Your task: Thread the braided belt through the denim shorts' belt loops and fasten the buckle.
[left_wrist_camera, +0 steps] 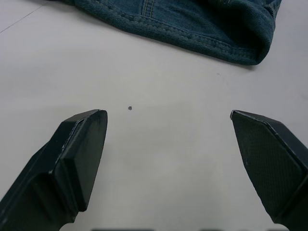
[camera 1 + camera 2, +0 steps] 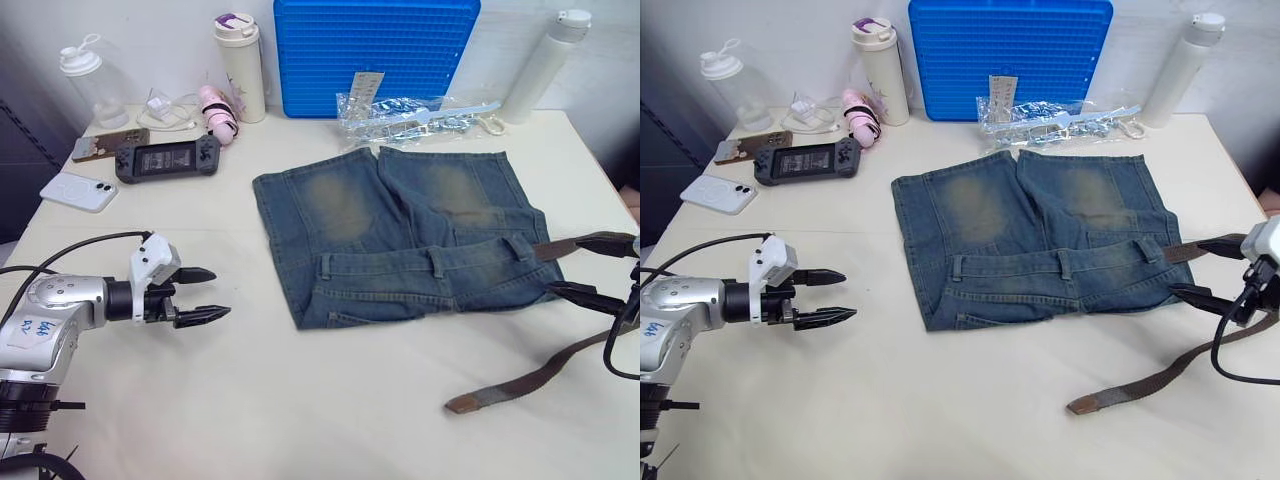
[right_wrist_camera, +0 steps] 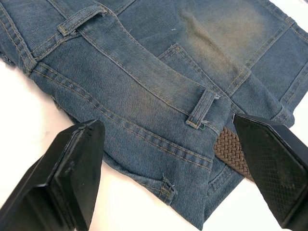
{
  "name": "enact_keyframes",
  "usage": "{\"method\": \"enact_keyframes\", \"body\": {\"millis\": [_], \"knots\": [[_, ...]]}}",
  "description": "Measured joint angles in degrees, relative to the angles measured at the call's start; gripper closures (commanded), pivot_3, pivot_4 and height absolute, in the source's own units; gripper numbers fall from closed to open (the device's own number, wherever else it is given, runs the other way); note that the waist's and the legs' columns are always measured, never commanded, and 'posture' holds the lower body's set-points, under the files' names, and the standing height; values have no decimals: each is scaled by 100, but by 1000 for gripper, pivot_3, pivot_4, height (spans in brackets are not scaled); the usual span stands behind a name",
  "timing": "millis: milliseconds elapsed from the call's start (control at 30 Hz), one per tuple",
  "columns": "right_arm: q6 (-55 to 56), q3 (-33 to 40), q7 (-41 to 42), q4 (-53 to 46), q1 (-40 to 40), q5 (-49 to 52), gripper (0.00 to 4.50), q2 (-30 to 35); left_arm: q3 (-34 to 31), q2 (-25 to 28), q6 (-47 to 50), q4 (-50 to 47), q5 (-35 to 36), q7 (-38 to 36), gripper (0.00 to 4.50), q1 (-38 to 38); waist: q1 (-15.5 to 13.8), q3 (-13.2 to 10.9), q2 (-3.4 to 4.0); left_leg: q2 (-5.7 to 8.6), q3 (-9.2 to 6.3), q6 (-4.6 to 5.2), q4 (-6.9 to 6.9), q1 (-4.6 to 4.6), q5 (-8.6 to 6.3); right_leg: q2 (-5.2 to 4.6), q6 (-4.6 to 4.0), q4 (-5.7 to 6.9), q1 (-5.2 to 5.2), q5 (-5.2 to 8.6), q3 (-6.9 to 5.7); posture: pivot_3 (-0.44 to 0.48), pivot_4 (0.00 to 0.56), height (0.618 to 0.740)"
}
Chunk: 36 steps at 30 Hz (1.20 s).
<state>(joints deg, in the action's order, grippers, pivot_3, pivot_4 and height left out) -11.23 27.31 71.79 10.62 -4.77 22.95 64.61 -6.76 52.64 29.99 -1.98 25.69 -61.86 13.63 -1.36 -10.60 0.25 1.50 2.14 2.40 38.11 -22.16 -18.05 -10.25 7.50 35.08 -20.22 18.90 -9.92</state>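
Observation:
My right gripper is going to grab the belt by its braided strap (image 2: 560,247) (image 3: 232,151) next, so that it can thread the belt on through the belt loops of the shorts.
The denim shorts (image 2: 400,225) lie flat mid-table, waistband toward me. The braided belt (image 2: 552,249) comes out from the waistband's right end. It loops off to the right and comes back across the table to its reddish tip (image 2: 466,403). Three belt loops (image 2: 437,262) show along the waistband, and one belt loop (image 3: 201,109) sits close to the strap (image 3: 232,151). The buckle is hidden. My right gripper (image 2: 563,266) is open at the shorts' right edge, its upper finger beside the strap. My left gripper (image 2: 222,292) is open over bare table left of the shorts, nothing between its fingers (image 1: 77,154).
Along the back stand a blue crate (image 2: 375,50), a white tumbler (image 2: 241,65), a clear bottle (image 2: 90,85) and a white bottle (image 2: 545,65). A plastic bag of hardware (image 2: 415,112) lies behind the shorts. Two phones (image 2: 78,190) and a game console (image 2: 168,157) lie at back left.

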Motion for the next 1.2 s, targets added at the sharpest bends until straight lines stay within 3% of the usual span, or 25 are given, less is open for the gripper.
{"method": "enact_keyframes", "body": {"millis": [400, 767, 967, 1067, 1200], "knots": [[251, -80, -13, -158, -84, 21, 0, -342, -90, -123, 107, 16, 303, -184, 52, 152, -1, 0, 1, 0, 0, 0, 4, 0, 0, 1, 0, 5, 0, 0, 2, 0, 150, 689], [-127, -205, 5, -484, -221, 333, 0, -431, -130, -198, 376, -277, 935, -976, 52, 252, 0, 0, 1, 0, 1, 1, 9, 1, 1, 1, 0, 12, 0, 0, 5, 0, 150, 689], [-1128, -175, 335, -2032, 587, 810, 0, -112, 484, -153, 329, -755, 866, -1462, 52, 469, -27, 0, 1, 1, -3, 2, 11, -3, 0, -1, -1, 9, 1, 0, 44, 0, 150, 689], [-1252, -240, 287, -2939, 1166, 701, 0, -79, 863, -59, 322, -1026, 742, -1628, 52, 501, -27, -1, 1, 3, -1, 2, 10, -4, 0, 0, 0, 6, 1, 0, 53, 0, 150, 689], [-1298, -209, 227, -3454, 1681, 431, 0, -57, 1185, 12, 98, -1267, 475, -1732, 52, 541, -28, -1, 0, 3, 0, 2, 13, -1, 0, 2, 2, 7, 2, -2, 58, 0, 150, 689]]}}
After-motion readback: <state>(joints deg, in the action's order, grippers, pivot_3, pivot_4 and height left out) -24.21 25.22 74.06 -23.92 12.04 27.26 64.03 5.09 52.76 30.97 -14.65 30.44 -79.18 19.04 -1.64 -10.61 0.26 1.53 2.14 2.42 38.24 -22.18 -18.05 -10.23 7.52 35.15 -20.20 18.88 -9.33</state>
